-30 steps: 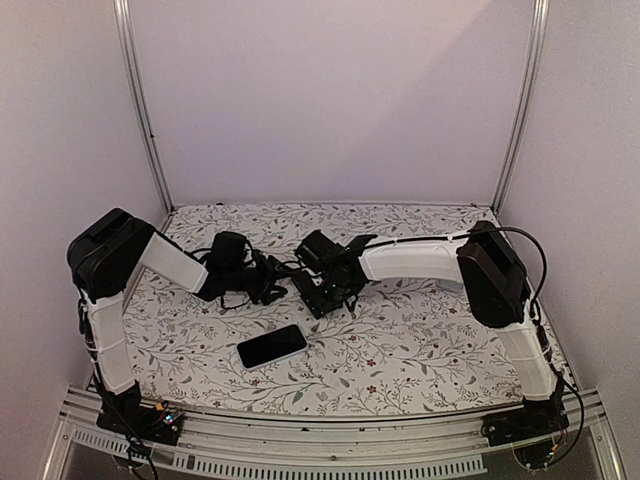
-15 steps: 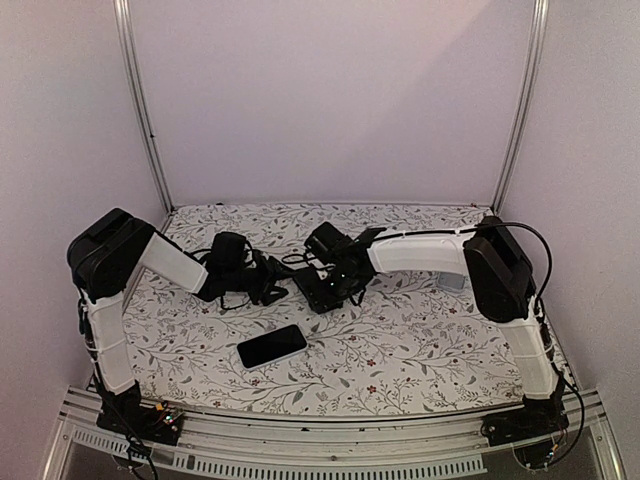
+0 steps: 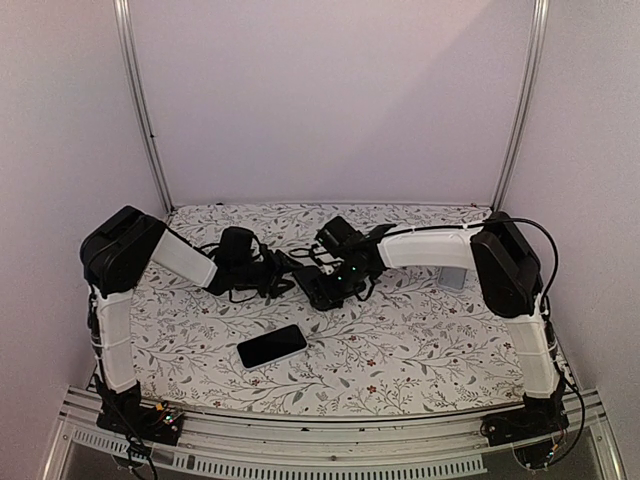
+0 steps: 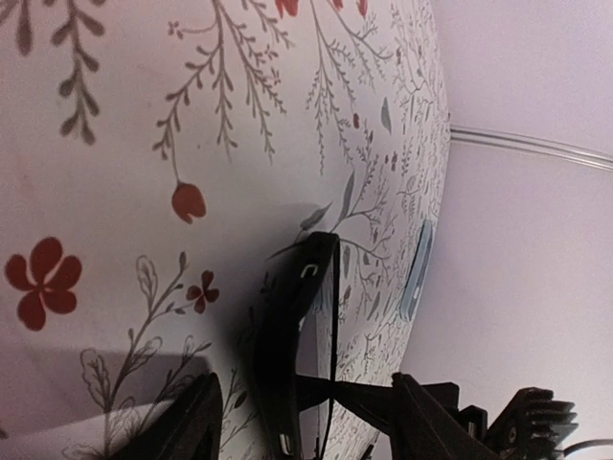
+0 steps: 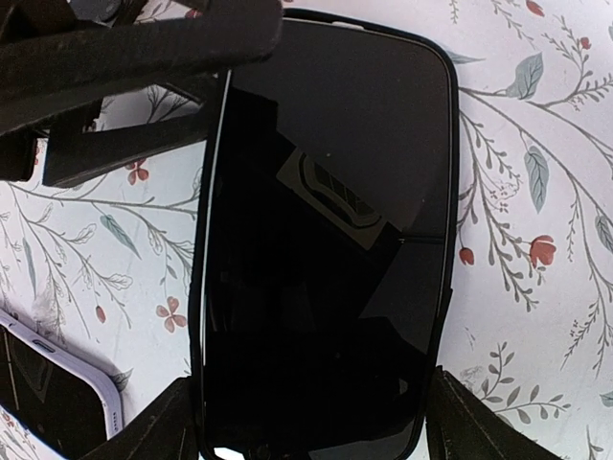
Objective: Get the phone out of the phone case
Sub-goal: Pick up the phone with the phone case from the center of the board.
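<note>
The black phone's near long edge point(image 3: 298, 276) is only just crossed by the upper fingertip of my left gripper, so I need to move the gripper about 2 cm to the right before it closes there.
A black phone in a black case point(image 5: 326, 240) is held low over the flowered table between my two grippers; in the top view it shows as a dark slab point(image 3: 315, 293). My right gripper point(image 5: 311, 426) is shut on its near end, one finger on each long side; it also shows in the top view point(image 3: 332, 284). My left gripper point(image 4: 302, 422) is open and straddles the other end, seen edge-on, where the case point(image 4: 281, 350) bows away from a thin dark edge. The left gripper also shows in the top view point(image 3: 288, 272). Its fingers point(image 5: 144, 43) reach over the phone's far left corner.
A second dark phone with a pale edge point(image 3: 272, 346) lies face up on the table nearer the front, and its corner shows in the right wrist view point(image 5: 38, 383). A pale grey-blue flat object point(image 3: 452, 276) lies under the right forearm. Walls close in the sides and back.
Both grippers have shifted a little to the right and toward the back with the cased phone between them. The second phone has not moved.
</note>
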Tool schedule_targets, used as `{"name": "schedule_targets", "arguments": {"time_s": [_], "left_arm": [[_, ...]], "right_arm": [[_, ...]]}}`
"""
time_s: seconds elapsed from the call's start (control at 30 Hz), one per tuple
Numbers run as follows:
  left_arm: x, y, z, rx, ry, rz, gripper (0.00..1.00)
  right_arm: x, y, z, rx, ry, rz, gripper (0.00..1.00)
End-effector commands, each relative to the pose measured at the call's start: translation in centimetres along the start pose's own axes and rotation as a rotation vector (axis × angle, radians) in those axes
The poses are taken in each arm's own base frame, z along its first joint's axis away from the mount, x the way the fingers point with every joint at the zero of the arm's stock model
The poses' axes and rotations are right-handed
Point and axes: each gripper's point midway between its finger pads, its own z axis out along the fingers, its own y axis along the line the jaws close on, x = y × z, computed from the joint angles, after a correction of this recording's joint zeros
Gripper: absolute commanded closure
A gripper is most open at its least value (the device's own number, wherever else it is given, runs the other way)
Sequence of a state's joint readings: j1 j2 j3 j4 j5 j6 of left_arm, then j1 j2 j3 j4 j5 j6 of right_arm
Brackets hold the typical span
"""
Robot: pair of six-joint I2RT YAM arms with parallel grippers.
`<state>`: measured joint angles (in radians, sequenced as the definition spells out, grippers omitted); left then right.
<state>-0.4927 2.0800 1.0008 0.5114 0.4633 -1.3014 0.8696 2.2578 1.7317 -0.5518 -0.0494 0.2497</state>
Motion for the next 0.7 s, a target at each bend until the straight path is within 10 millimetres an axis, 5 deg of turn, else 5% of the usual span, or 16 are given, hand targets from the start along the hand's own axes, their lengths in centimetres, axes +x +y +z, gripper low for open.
{"name": "schedule_targets", "arguments": {"time_s": [0.0, 0.3, 0.6, 0.67], "left_arm": [[-0.4, 0.6, 1.3, -0.023, -0.002, 0.010, 0.39], [0.6, 0.7, 3.3, -0.045, 0.025, 0.014, 0.47], [0.5, 0.6, 3.1, -0.043, 0.013, 0.017, 0.98], [0.4, 0.0, 3.0, -0.022, 0.011, 0.031, 1.00]], "right_arm": [[1.0, 0.9, -0.2, -0.070, 0.026, 0.031, 0.52], [1.2, 0.6, -0.4, -0.077, 0.018, 0.038, 0.53], [0.9, 0.4, -0.8, -0.075, -0.004, 0.040, 0.52], [0.4, 0.4, -1.1, -0.070, -0.018, 0.039, 0.50]]}}
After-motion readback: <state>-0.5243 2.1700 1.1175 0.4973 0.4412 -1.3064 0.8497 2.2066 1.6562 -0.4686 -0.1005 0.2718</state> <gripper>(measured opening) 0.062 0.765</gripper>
